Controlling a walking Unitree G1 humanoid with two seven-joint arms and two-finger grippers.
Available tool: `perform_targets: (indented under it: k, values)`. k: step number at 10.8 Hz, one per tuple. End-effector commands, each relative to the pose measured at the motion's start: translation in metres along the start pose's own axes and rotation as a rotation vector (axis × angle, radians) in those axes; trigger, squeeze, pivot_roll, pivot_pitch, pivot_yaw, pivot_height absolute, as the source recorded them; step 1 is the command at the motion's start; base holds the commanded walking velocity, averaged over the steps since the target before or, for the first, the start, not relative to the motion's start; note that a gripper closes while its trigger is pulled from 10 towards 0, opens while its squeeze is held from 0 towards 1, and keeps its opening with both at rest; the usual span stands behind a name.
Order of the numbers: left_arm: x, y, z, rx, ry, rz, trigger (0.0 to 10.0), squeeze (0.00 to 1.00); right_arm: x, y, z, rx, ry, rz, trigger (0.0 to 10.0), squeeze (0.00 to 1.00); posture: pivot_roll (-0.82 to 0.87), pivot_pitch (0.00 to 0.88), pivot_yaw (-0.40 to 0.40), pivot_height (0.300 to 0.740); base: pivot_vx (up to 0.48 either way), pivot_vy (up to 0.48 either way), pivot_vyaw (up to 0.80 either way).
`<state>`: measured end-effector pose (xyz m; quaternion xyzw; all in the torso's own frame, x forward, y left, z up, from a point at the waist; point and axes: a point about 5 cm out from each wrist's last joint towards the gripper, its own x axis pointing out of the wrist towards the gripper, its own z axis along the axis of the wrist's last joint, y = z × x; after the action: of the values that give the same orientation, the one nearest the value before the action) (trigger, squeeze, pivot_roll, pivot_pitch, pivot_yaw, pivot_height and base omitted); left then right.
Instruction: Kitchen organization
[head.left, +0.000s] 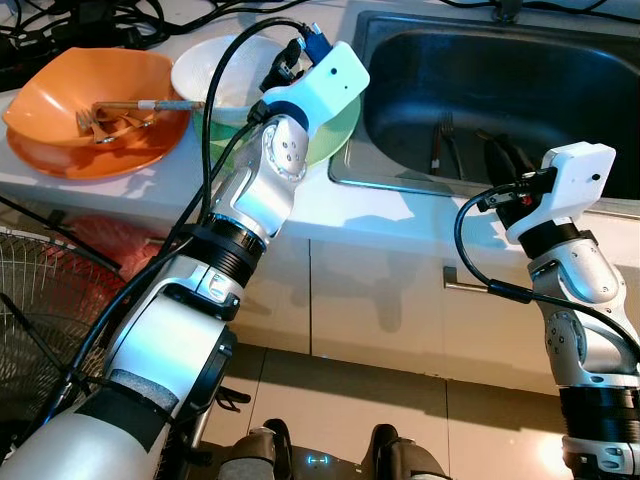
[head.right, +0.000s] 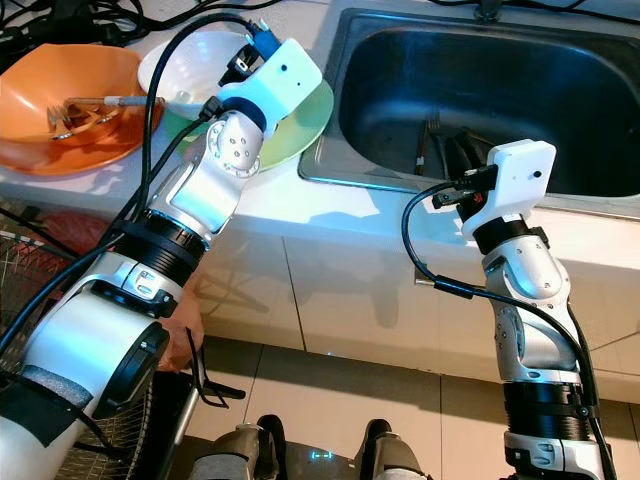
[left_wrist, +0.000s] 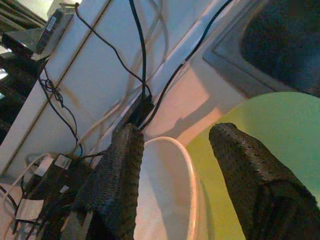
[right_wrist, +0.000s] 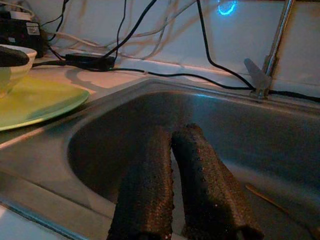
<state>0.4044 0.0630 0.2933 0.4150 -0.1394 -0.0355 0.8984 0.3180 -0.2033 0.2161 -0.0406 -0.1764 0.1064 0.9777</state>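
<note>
The left gripper pinches the white bowl by its thin rim (left_wrist: 189, 167) next, because the bowl's round body spreads wider than the open fingers.
A white bowl (head.left: 215, 70) sits on a green plate (head.left: 335, 130) on the counter, just left of the steel sink (head.left: 345, 175). My left gripper (left_wrist: 175, 137) is open over the bowl, with one finger on each side of its rim (left_wrist: 187, 160). An orange bowl (head.left: 60, 100) at the far left holds several utensils (head.left: 115, 115). My right gripper (right_wrist: 172, 132) is held above the sink basin with nothing between its fingers. A fork (head.left: 440, 140) lies on the sink bottom beside it.
Black and white cables (left_wrist: 140, 60) run along the wall behind the counter, by a power strip (right_wrist: 87, 60). The faucet (right_wrist: 277, 35) stands at the sink's back. A wire fan guard (head.left: 30, 300) stands on the floor at left. A cabinet handle (head.left: 465, 285) is below the sink.
</note>
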Motion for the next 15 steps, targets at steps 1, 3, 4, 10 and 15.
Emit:
perform_targets:
  k: [1,3,4,10,15]
  values:
    - [-0.002,-0.005,0.002,-0.005,0.008,-0.020,10.0,0.00,0.002,0.002,0.000,-0.006,-0.005,0.006,10.0,0.00,0.02,0.186,0.005,0.740,0.000,0.000,0.00]
    - [-0.003,-0.004,-0.001,0.003,0.043,-0.012,10.0,0.00,0.001,0.002,0.000,-0.004,-0.006,0.006,10.0,0.00,0.03,0.188,0.008,0.740,0.000,0.000,0.00]
    - [-0.003,-0.001,-0.003,0.004,0.063,0.000,10.0,0.00,0.001,0.002,0.000,-0.004,-0.005,0.006,10.0,0.00,0.03,0.188,0.008,0.740,0.000,0.000,0.00]
    - [-0.005,0.003,-0.016,0.028,0.136,0.004,10.0,0.00,0.002,0.002,-0.001,-0.002,-0.002,0.007,10.0,0.00,0.03,0.198,0.004,0.740,0.000,0.000,0.00]
    - [-0.006,-0.004,-0.013,0.021,0.119,-0.034,0.0,0.00,0.002,0.003,-0.001,-0.002,-0.001,0.010,10.0,0.00,0.03,0.205,0.002,0.740,0.000,0.000,0.00]
